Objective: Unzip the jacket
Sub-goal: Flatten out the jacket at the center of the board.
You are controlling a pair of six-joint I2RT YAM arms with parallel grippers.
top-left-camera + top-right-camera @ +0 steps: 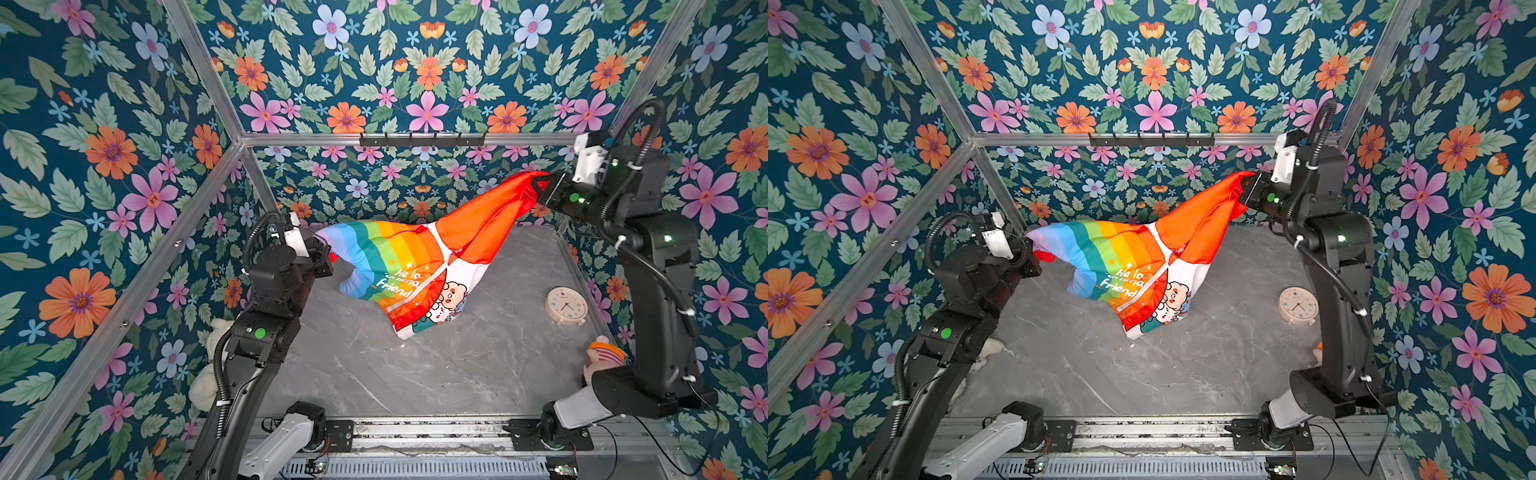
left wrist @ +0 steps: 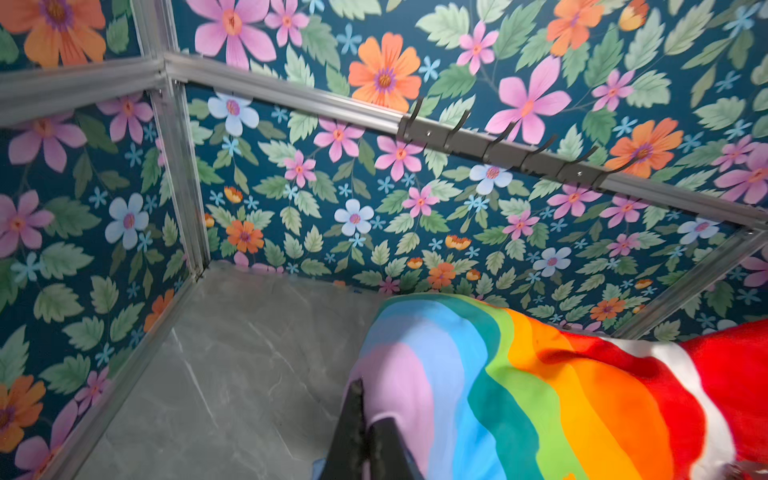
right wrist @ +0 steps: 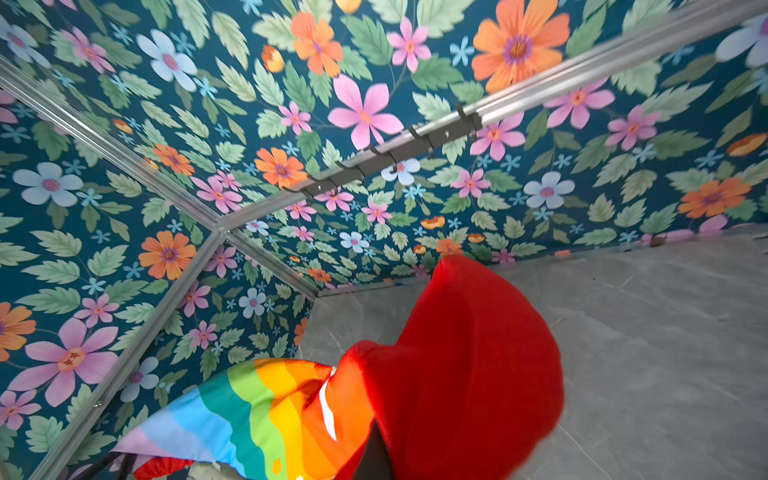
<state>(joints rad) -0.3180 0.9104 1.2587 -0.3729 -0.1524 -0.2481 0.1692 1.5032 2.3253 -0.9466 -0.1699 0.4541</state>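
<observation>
I should keep holding the lilac end of the jacket's sleeve, because the jacket is hanging above the table. The sleeve's end would fall crumpled if I opened my left gripper now, so I should first lower that gripper about 7 cm and move it about 3 cm outward, then let go.
The jacket [image 1: 399, 266] hangs stretched in the air between my two grippers, above the grey table [image 1: 415, 374]. My left gripper [image 1: 328, 254] is shut on the lilac end of the rainbow sleeve [image 2: 399, 374], close to its red cuff; in the left wrist view the gripper [image 2: 368, 401] pinches the fabric. My right gripper [image 1: 540, 187] is higher, at the back right, and is shut on the red hood [image 3: 478, 353], which hides most of its fingers. The white zipper [image 1: 445, 259] runs down between the rainbow half and the white cartoon half. The hem dangles lowest, just above the table.
A round cream clock [image 1: 566, 306] lies on the table at the right. A pink plush with a striped hat [image 1: 602, 357] sits by the right arm's base, and a white plush [image 1: 208, 374] by the left arm. A black hook rack [image 1: 422, 140] hangs on the back rail.
</observation>
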